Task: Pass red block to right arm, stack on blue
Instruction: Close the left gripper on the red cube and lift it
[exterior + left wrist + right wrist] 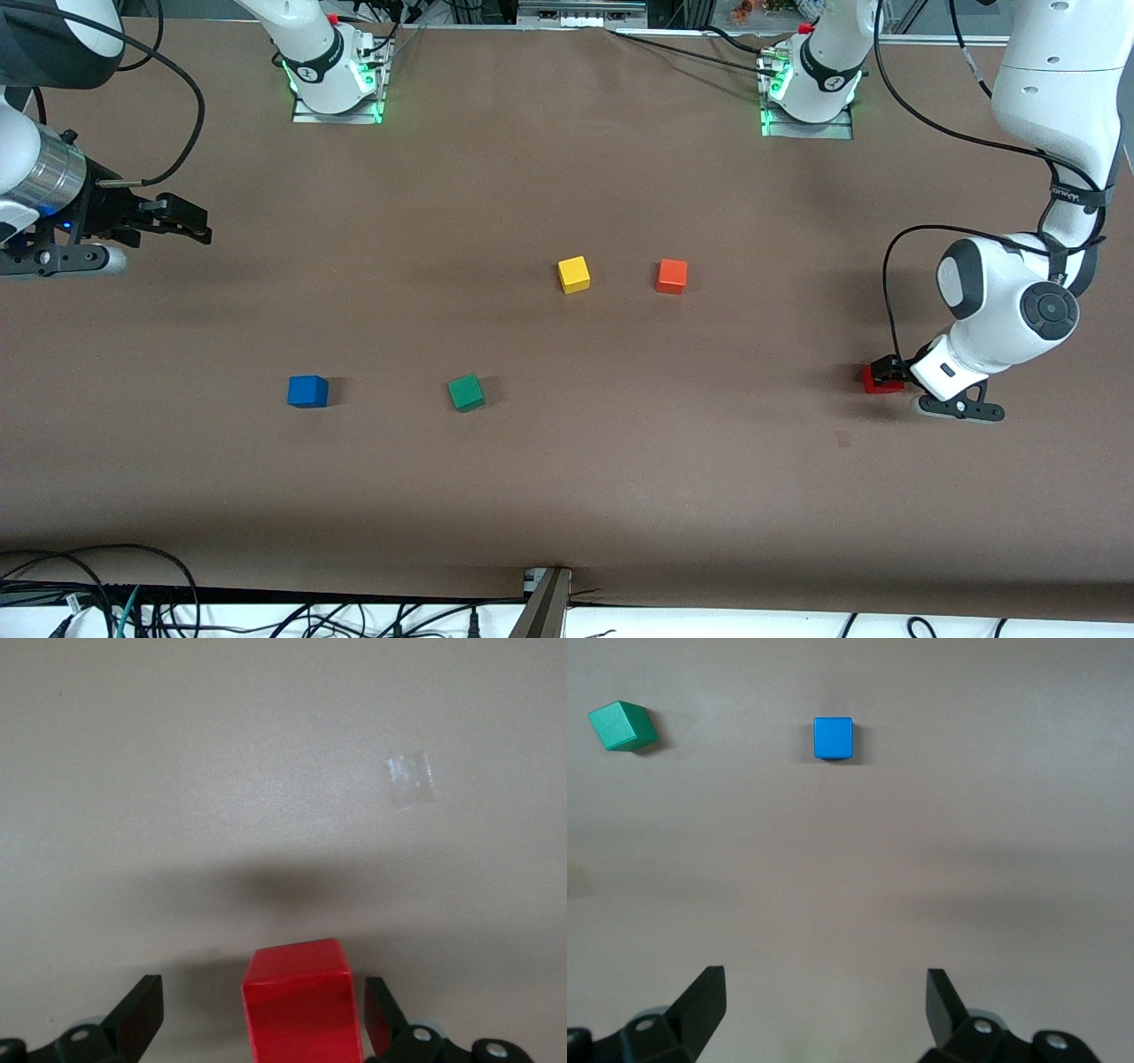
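Observation:
My left gripper grabs the red block's opposite sides next, to pass the red block [879, 381] to the right arm for stacking on the blue cube [307, 391].
The red block [879, 381] [304, 1005] rests on the table at the left arm's end. My left gripper [889, 373] [261, 992] is low around it and open: one finger stands close beside the block, the other well clear of it. The blue cube [307, 391] [833, 737] sits alone toward the right arm's end. My right gripper [190, 224] [824, 988] hangs open and empty above that end of the table, away from every cube.
A green cube [466, 392] [623, 726] lies beside the blue one, toward the middle. A yellow cube [574, 274] and an orange cube [671, 276] sit mid-table, farther from the front camera. A pale tape patch [412, 780] marks the table near the red block.

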Available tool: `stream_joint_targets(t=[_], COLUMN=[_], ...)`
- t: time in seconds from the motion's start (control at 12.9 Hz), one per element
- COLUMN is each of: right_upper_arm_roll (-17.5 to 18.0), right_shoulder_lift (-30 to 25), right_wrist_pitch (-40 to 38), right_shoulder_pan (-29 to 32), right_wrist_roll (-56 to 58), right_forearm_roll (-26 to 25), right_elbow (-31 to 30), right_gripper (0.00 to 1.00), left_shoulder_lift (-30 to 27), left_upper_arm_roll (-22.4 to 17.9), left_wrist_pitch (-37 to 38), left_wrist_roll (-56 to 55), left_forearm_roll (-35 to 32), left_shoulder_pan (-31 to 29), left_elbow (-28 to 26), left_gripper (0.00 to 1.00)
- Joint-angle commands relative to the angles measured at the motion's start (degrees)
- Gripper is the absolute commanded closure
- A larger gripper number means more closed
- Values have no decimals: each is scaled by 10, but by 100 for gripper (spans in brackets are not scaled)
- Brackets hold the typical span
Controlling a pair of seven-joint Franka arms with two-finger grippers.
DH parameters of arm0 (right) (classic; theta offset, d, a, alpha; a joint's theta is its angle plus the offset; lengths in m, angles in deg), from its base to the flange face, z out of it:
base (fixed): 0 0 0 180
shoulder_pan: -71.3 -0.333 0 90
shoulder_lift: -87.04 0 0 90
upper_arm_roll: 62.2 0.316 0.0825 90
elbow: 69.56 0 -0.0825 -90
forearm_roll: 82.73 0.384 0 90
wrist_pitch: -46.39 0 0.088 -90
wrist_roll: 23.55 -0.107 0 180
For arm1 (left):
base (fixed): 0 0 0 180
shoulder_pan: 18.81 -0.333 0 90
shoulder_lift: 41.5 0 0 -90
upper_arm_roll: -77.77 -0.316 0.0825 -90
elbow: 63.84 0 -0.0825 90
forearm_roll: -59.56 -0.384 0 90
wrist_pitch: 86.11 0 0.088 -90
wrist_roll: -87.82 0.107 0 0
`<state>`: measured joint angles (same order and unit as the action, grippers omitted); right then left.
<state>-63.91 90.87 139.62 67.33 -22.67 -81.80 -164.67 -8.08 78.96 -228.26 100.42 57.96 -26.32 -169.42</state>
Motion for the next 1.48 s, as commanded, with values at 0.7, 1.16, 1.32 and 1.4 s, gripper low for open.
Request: stream_joint_targets(t=[0.7, 1.16, 1.32, 1.4], right_upper_arm_roll=[2, 3, 3, 2], right_shoulder_lift=[-11, -8, -8, -8], right_wrist_pitch=[-4, -5, -5, -5], right_shoulder_pan=[-1, -3, -3, -3], right_wrist_roll=[2, -1, -3, -4], right_forearm_roll=[-2, 25, 53, 70], right_elbow=[-10, -9, -9, -10], right_gripper=[0, 0, 0, 0], left_shoulder_lift=[12, -25, -33, -40], left_upper_arm_roll=[7, 18, 38, 46], left_wrist_pitch=[6, 158, 255, 291], left_wrist_roll=[-5, 3, 3, 3], left_forearm_roll=[-1, -1, -1, -1], left_shoulder_pan=[-2, 6, 4, 6], left_elbow=[10, 95, 158, 183], left_gripper=[85, 100, 100, 100])
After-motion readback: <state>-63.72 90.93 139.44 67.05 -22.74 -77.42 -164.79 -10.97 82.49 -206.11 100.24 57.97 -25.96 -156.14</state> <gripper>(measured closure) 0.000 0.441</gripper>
